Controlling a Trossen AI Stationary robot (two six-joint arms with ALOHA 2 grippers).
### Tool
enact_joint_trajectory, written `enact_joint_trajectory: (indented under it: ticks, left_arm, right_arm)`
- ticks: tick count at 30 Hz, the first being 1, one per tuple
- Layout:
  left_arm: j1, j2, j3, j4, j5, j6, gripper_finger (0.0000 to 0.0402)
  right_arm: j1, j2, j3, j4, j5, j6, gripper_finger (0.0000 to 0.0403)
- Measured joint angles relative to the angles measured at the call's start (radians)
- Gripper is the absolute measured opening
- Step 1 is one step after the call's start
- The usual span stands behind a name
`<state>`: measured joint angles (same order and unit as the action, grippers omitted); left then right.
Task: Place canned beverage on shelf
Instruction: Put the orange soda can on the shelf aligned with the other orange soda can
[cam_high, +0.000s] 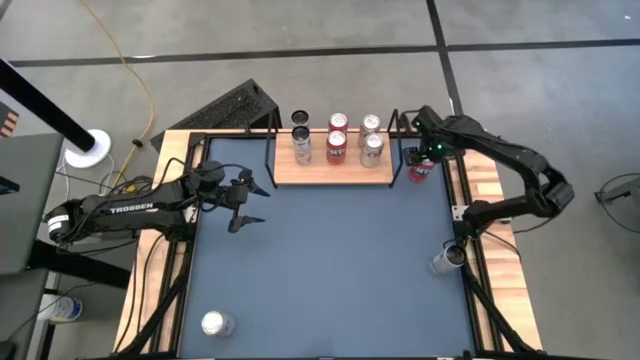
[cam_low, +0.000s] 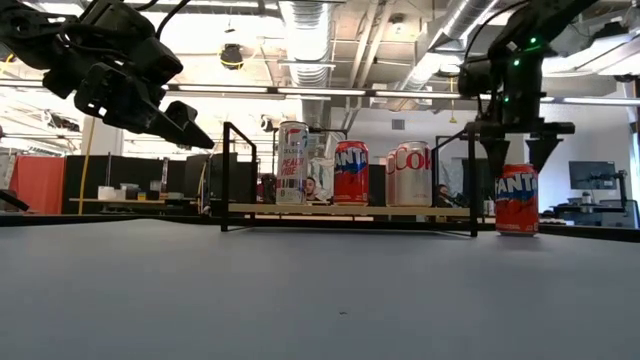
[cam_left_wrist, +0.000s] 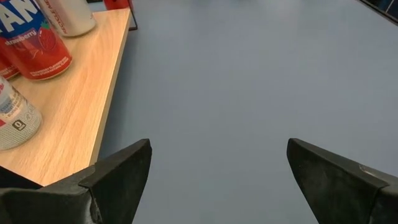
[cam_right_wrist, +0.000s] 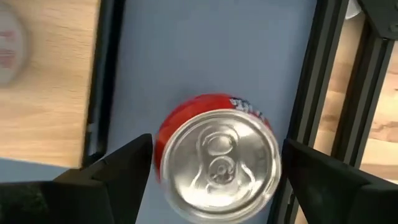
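I need to take hold of the red Fanta can with my right gripper next, by its upper body beneath the lid (cam_high: 423, 168), to put it on the shelf (cam_high: 333, 168).
A red Fanta can (cam_high: 420, 170) stands upright on the blue tabletop just right of the shelf (cam_high: 333, 168), a light-wood board on a black wire frame. It also shows in the low view (cam_low: 517, 200) and the right wrist view (cam_right_wrist: 217, 155). My right gripper (cam_low: 517, 160) is open, pointing down, with one finger on either side of the can's top and a narrow gap at each. Several cans (cam_high: 337, 148) stand on the shelf. My left gripper (cam_high: 245, 200) is open and empty in the air off the shelf's left end.
A silver can (cam_high: 447, 259) is near the table's right rail. Another silver can (cam_high: 216, 323) stands near the front left corner. The black frame rail (cam_right_wrist: 317, 93) runs close beside the red can. Bare blue tabletop (cam_high: 330, 260) lies between the arms.
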<state>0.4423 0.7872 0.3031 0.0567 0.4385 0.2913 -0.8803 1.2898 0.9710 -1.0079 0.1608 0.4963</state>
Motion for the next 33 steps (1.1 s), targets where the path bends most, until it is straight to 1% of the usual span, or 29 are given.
enact_joint_trajectory:
  ticks: [6,8,16,18,21,27,33]
  left_arm:
    - [0.000,0.000,0.000,-0.003,0.001,0.000,0.0364]
    - [0.000,0.000,0.000,-0.005,0.002,0.000,0.0364]
    - [0.000,0.000,0.000,-0.005,0.002,0.000,0.0364]
    - [0.000,0.000,0.000,-0.005,0.002,0.000,0.0364]
    - [0.000,0.000,0.000,-0.006,0.003,0.000,0.0364]
    - [0.000,0.000,0.000,-0.006,0.003,0.000,0.0364]
    - [0.000,0.000,0.000,-0.005,0.006,0.000,0.0364]
  right_arm:
    - [-0.001,0.055,0.000,0.001,0.006,0.000,0.0344]
    - [-0.008,0.060,0.000,0.002,0.005,0.000,0.0338]
    - [-0.013,0.032,0.000,-0.014,-0.003,0.000,0.0265]
    - [-0.013,0.016,0.000,-0.018,-0.003,-0.001,0.0256]
    - [-0.013,-0.019,0.003,-0.036,-0.004,-0.005,0.0254]
    - [0.002,-0.067,0.109,-0.149,-0.002,0.001,0.0255]
    - [0.067,-0.075,0.305,-0.228,0.020,0.026,0.0255]
